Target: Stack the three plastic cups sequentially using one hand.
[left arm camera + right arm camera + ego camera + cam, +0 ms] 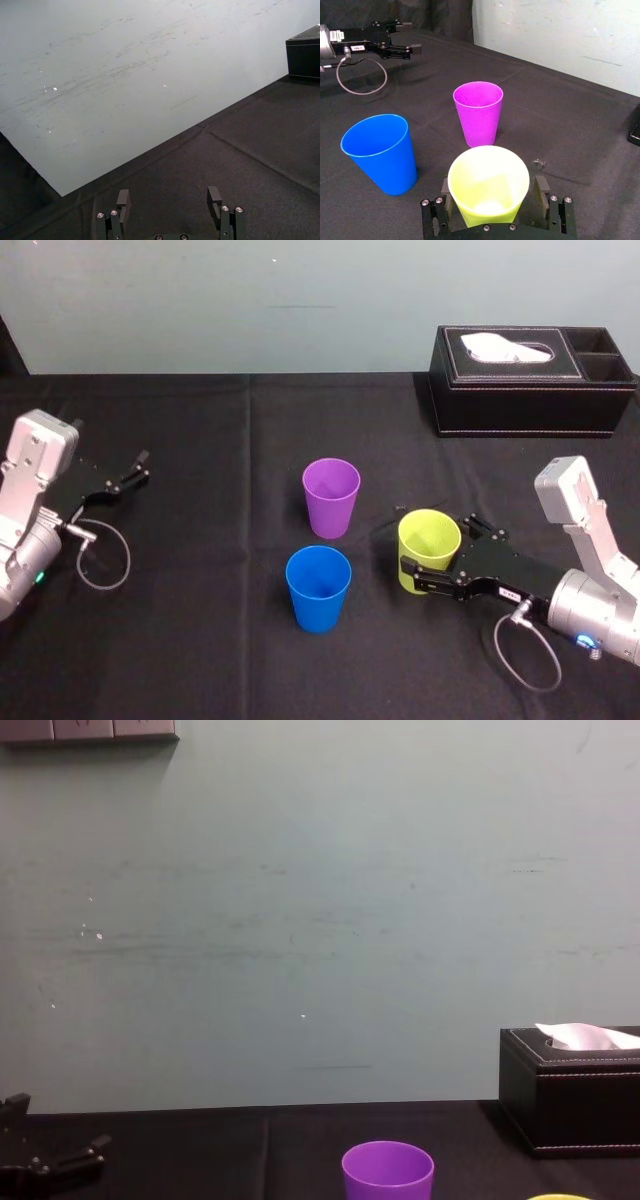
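Observation:
I should stack the yellow-green cup into the purple cup [479, 116], so next I need to grab it with my right gripper by its sides [487, 217], around the middle.
Three plastic cups stand upright on the black table. The purple cup [331, 495] [478, 112] [388, 1172] is farthest back, and the blue cup [318, 587] [380, 152] stands in front of it. To their right is the yellow-green cup [428, 545] [488, 185]. My right gripper [435, 552] [492, 195] is open, one finger on each side of the yellow-green cup's lower wall. My left gripper [135, 470] [170, 200] rests open and empty at the table's far left.
A black tissue box [530, 380] [570, 1095] with a white tissue stands at the back right, near the wall. Loose cable loops hang by each wrist. Bare black cloth [200, 640] lies between the cups and the left arm.

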